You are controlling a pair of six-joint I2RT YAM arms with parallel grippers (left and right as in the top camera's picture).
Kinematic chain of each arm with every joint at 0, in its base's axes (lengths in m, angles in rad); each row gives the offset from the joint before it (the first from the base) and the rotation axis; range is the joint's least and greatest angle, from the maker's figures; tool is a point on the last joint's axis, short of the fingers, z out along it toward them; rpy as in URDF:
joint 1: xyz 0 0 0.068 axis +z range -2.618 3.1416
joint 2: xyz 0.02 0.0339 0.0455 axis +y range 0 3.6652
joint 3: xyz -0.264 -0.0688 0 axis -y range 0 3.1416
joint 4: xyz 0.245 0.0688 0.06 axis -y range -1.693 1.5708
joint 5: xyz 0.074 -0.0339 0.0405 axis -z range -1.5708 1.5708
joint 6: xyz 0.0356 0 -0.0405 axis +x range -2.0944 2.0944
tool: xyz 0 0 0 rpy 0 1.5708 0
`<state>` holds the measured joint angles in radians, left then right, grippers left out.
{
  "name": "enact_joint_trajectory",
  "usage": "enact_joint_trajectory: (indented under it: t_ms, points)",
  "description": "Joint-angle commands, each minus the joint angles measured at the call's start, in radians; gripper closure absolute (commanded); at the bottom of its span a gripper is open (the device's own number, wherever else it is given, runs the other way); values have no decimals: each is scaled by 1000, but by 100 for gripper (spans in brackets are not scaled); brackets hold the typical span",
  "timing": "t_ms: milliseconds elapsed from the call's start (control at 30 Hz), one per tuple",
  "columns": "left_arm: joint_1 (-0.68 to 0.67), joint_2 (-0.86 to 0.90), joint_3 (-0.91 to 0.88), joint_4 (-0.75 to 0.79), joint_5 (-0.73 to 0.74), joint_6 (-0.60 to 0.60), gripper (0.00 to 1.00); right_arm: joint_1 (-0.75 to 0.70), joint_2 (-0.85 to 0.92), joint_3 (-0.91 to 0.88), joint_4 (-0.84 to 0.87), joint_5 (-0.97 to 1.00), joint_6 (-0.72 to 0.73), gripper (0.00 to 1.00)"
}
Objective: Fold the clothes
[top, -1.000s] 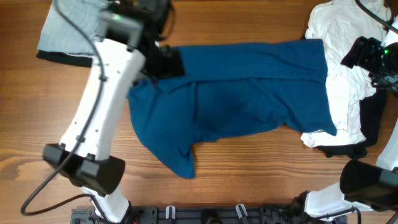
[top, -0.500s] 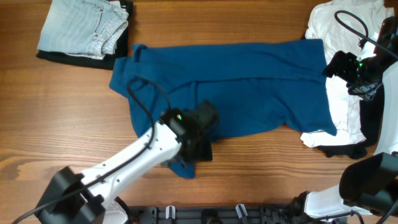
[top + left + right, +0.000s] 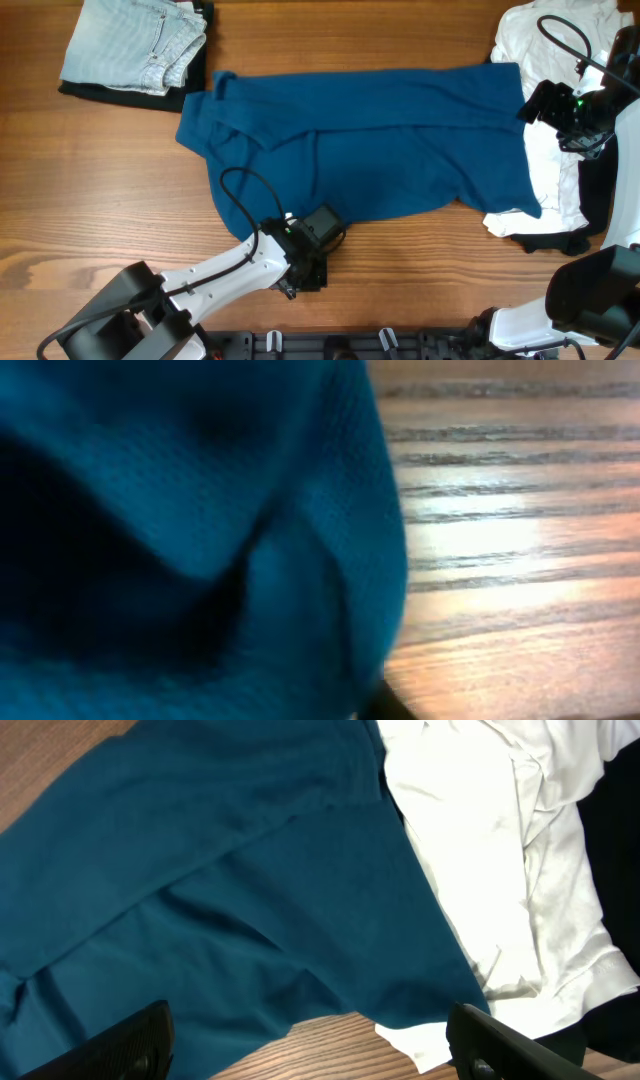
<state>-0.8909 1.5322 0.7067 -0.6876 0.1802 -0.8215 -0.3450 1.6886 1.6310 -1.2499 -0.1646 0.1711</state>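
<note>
The right gripper grabs the blue shirt by its front corner beside the white clothes next, to fold the shirt's front edge toward the back.
A blue shirt (image 3: 400, 140) lies spread across the middle of the table. My left gripper (image 3: 308, 265) sits low over the shirt's bottom sleeve tip near the front edge. Blue cloth (image 3: 200, 510) fills the left wrist view right up against the jaws, leaving only a dark fingertip (image 3: 392, 706) showing, and the jaws look closed on the bunched fabric. My right gripper (image 3: 532, 103) hovers open over the shirt's right edge (image 3: 200, 870), its two fingers wide apart with nothing between them (image 3: 315, 1050).
A heap of white clothes (image 3: 550, 60) lies at the right edge, partly under the blue shirt, with a dark garment (image 3: 592, 200) beneath it. A folded stack of pale jeans (image 3: 135, 40) sits at the back left. Bare wooden table (image 3: 450, 270) runs along the front.
My left arm swung from the shirt's back left corner down to its front sleeve tip and closed there. The right gripper shifted slightly left and has held still since.
</note>
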Motion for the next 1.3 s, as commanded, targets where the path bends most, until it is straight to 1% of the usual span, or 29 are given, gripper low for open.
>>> enact_joint_trajectory:
  t_ms: [0, 33, 100, 200, 267, 333, 467, 600, 700, 767, 833, 967, 1067, 1100, 1167, 1267]
  points:
    - [32, -2, -13, -11, -63, -84, 96, 1, -11, -5, 3, -20, -19, 12]
    - [60, -11, 6, -39, -63, -85, 96, 1, -11, -5, 0, -20, -23, 13]
    - [135, -46, 85, -151, -113, -72, 96, 1, -11, -5, 1, -20, -22, 16]
    - [264, -126, 280, -322, -183, 20, 96, 1, -11, -5, 0, -20, -21, 17]
    - [330, -169, 373, -354, -183, 73, 96, 1, -11, -5, -1, -20, -21, 17]
    - [380, -199, 405, -326, -197, 84, 96, 1, -11, -5, -17, -20, -22, 17]
    - [420, -186, 404, -226, -277, 86, 96, 1, -11, -5, -52, -19, -38, 17]
    - [424, -156, 404, -31, -340, 86, 96, 1, -11, -17, -58, -16, -41, 18]
    - [424, -106, 404, 57, -339, 99, 96, 1, -11, -60, -43, -16, -40, 22]
    - [425, -74, 404, 68, -345, 112, 96, 1, -11, -93, -40, -15, -31, 27]
    - [434, -56, 404, 67, -364, 112, 96, 1, -16, -141, -41, 11, 11, 28]
    - [492, -55, 404, 58, -361, 112, 96, 0, -82, -360, 75, 140, 190, 28]
    - [520, -55, 404, 36, -353, 112, 96, 0, -98, -479, 189, 233, 313, 29]
    - [520, -55, 404, 34, -353, 112, 96, 0, -98, -496, 213, 245, 333, 30]
    - [520, -55, 404, 33, -353, 112, 96, 0, -97, -547, 274, 244, 360, 37]
    - [520, -55, 404, 33, -353, 111, 96, 0, -97, -613, 342, 248, 360, 45]
